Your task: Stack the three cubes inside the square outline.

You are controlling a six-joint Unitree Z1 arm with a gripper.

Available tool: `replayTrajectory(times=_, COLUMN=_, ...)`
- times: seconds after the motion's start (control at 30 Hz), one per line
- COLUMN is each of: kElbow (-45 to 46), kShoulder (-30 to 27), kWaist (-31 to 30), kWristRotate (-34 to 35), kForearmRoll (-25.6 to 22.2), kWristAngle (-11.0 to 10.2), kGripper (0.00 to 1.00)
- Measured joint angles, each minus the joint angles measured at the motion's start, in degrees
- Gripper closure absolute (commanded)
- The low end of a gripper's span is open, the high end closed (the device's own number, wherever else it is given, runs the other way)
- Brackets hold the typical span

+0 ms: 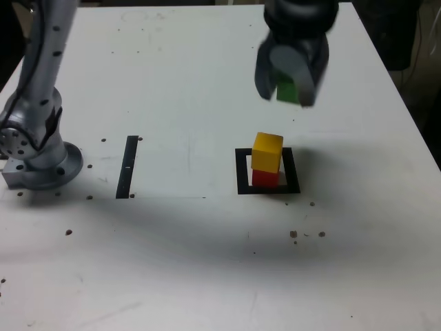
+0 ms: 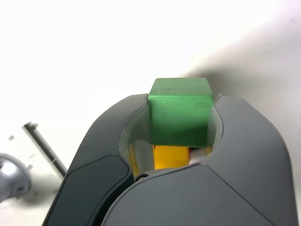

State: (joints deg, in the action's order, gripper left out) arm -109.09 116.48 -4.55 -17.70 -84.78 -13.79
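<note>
The green cube hangs above and behind the yellow cube, so it is too early to release; my gripper should first move the green cube about 8 cm across, over the yellow cube, and about 3 cm down onto it.
A yellow cube rests on a red cube, both inside the black square outline right of centre in the exterior view. Above and a little behind this stack hangs my gripper, shut on the green cube, clear of the yellow one. In the wrist view the green cube sits clamped between the two dark fingers, and the yellow cube peeks out below it. Only a strip of the red cube shows.
A straight black strip lies to the exterior view's left of the outline. The arm's silver base stands at the far left edge. Small dark specks dot the white table.
</note>
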Motion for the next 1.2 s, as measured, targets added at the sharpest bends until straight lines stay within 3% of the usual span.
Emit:
replayTrajectory(times=0.1, kElbow=0.81, kShoulder=-0.91, kWaist=-1.85, kWristRotate=3.92, kForearmRoll=-2.84, kWristAngle=0.89, kGripper=0.83)
replayTrajectory(times=0.33, kElbow=1.99, kShoulder=-2.22, kWaist=-8.12, kWristRotate=12.16, kForearmRoll=-3.74, kWristAngle=3.34, kGripper=0.83)
replayTrajectory(times=0.7, kElbow=4.04, kShoulder=-2.45, kWaist=-9.10, kWristRotate=14.39, kForearmRoll=-2.77, kWristAngle=4.83, kGripper=0.83)
replayTrajectory(times=0.97, kElbow=5.84, kShoulder=-2.47, kWaist=-9.12, kWristRotate=14.89, kForearmRoll=-0.54, kWristAngle=8.28, kGripper=0.83)
replayTrajectory(times=1.2, kElbow=8.03, kShoulder=-2.49, kWaist=-9.12, kWristRotate=14.94, kForearmRoll=1.47, kWristAngle=8.39, kGripper=0.79)
